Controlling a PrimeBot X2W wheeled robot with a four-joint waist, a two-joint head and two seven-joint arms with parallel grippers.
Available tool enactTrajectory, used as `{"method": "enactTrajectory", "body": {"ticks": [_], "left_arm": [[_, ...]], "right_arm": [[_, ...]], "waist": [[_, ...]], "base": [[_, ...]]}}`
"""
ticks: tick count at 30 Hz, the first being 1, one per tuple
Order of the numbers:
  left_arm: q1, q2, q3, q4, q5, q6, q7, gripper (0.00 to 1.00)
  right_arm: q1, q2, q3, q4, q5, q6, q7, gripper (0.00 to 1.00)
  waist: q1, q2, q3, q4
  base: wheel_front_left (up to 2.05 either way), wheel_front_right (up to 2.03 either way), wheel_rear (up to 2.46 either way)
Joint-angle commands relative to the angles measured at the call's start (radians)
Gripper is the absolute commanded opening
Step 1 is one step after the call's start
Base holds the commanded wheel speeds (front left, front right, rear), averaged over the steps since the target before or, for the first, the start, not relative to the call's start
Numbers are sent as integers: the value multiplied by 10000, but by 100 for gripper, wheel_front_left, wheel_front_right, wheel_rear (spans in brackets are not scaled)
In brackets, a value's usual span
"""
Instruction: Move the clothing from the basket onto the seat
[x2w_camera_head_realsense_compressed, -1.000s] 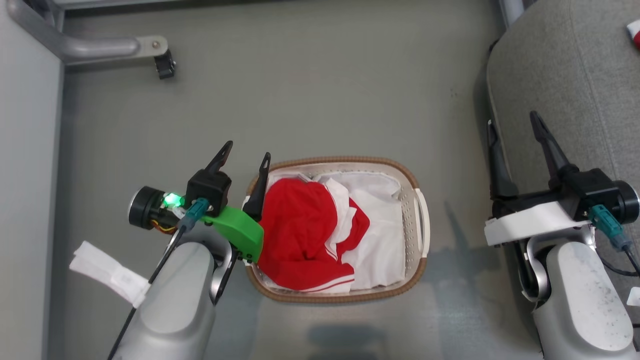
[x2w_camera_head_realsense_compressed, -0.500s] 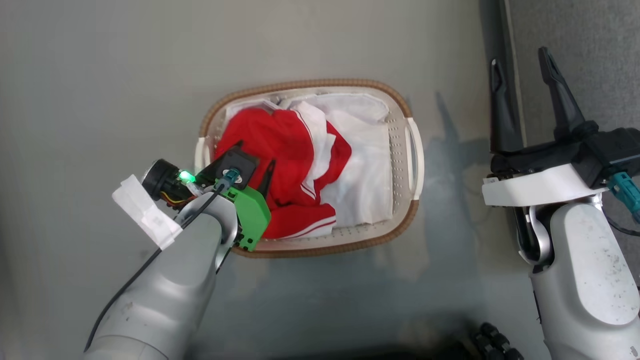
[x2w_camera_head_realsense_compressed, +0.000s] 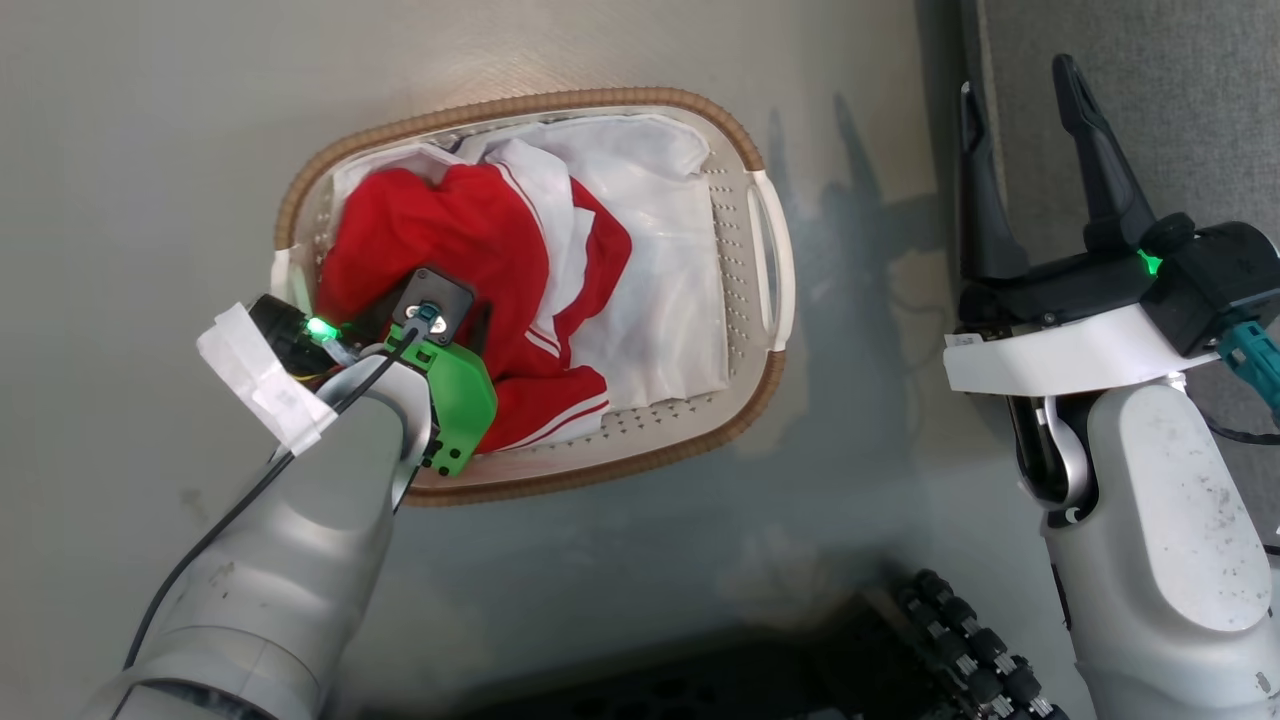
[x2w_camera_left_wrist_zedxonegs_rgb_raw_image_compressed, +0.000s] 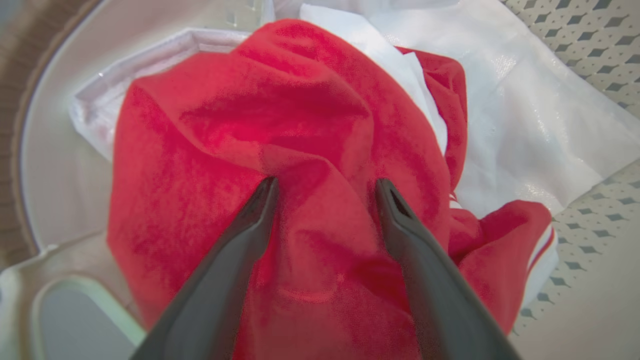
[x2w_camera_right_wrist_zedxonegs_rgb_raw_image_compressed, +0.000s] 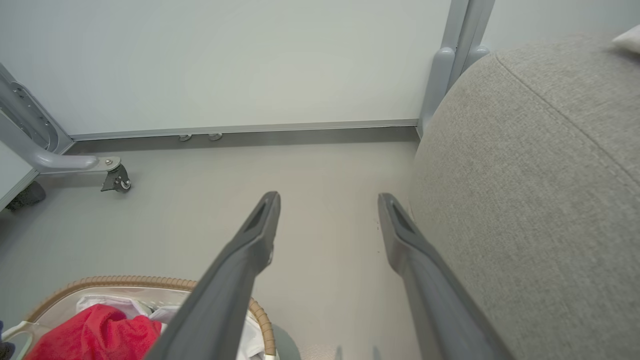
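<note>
The left gripper should grab the red clothing by its raised fold (x2w_camera_left_wrist_zedxonegs_rgb_raw_image_compressed: 324, 207) next, to move it from the basket onto the seat.
The red clothing (x2w_camera_head_realsense_compressed: 450, 235) with white stripe trim lies bunched in the left half of the basket (x2w_camera_head_realsense_compressed: 745, 150), over a white liner sheet (x2w_camera_head_realsense_compressed: 660, 290). My left gripper (x2w_camera_left_wrist_zedxonegs_rgb_raw_image_compressed: 325, 187) points down into the basket, open, its two fingertips pressed into a fold of the red clothing (x2w_camera_left_wrist_zedxonegs_rgb_raw_image_compressed: 280, 130); in the head view its wrist (x2w_camera_head_realsense_compressed: 430, 310) covers the fingers. My right gripper (x2w_camera_head_realsense_compressed: 1015, 85) stands open and holds nothing, in the air beside the grey seat (x2w_camera_head_realsense_compressed: 1150, 80). In the right wrist view the right gripper (x2w_camera_right_wrist_zedxonegs_rgb_raw_image_compressed: 327, 200) hangs over the floor, with the seat (x2w_camera_right_wrist_zedxonegs_rgb_raw_image_compressed: 525, 165) to its right and the basket (x2w_camera_right_wrist_zedxonegs_rgb_raw_image_compressed: 125, 282) at lower left.
A caster leg of a metal frame (x2w_camera_right_wrist_zedxonegs_rgb_raw_image_compressed: 112, 177) stands by the white wall. A dark ribbed part of my base (x2w_camera_head_realsense_compressed: 960, 640) shows at the bottom of the head view. Grey floor lies around the basket.
The head camera tilted down, so the picture shifted. My left gripper dropped from beside the basket's left rim into it, onto the red clothing. The right gripper came down too, staying by the seat.
</note>
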Motion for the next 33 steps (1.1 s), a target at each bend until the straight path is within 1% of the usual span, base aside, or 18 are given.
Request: {"method": "enactTrajectory", "body": {"ticks": [1,6,9,10,11,12,13,14,16,24,28,33], "left_arm": [[-229,97,26,98,-49,117,63,100],[-358,204,18,452,-76,539,458,100],[-329,239,28,577,-171,629,769,100],[-322,228,20,605,-185,666,848,98],[-327,216,6,632,-208,667,912,54],[-329,212,5,653,-216,659,977,43],[-324,212,-15,675,-229,643,1005,12],[-314,200,-31,684,-246,618,1045,0],[-288,176,-51,684,-298,619,1024,0],[-162,-30,-242,462,-421,376,408,0],[-44,-94,-369,252,-542,218,51,0],[143,-156,-628,-236,-793,18,-336,0]], "right_arm": [[-147,-30,5,-34,82,-14,-21,100],[-193,-31,72,-6,180,-14,-21,100],[-195,-31,126,-34,246,-14,-21,100],[-213,-31,133,-25,263,-14,-21,100],[-221,-31,138,-19,283,-14,-21,100],[-215,-31,144,-14,301,-14,-21,100],[-221,-31,147,-7,324,-14,-21,100],[-230,-31,146,4,336,-14,-21,100],[-234,-31,130,32,351,-14,-21,100],[-208,-33,-13,238,290,-14,-21,100],[-87,-33,-64,399,218,-14,-21,100],[175,-35,-211,736,36,-14,-21,100]], "waist": [[-2,0,222,-234],[-2,0,321,-348],[-2,0,367,-398],[-2,0,377,-408],[-2,0,386,-419],[-2,0,391,-428],[-2,0,393,-435],[-2,0,388,-439],[-2,0,358,-442],[-2,0,-100,-309],[-2,0,-563,-161],[-2,0,-1435,146]], "base": [[0,0,0],[0,0,0],[0,0,0],[0,0,0],[0,0,0],[0,0,0],[0,0,0],[0,0,0],[0,0,0],[0,0,0],[0,0,0],[0,0,0]]}}
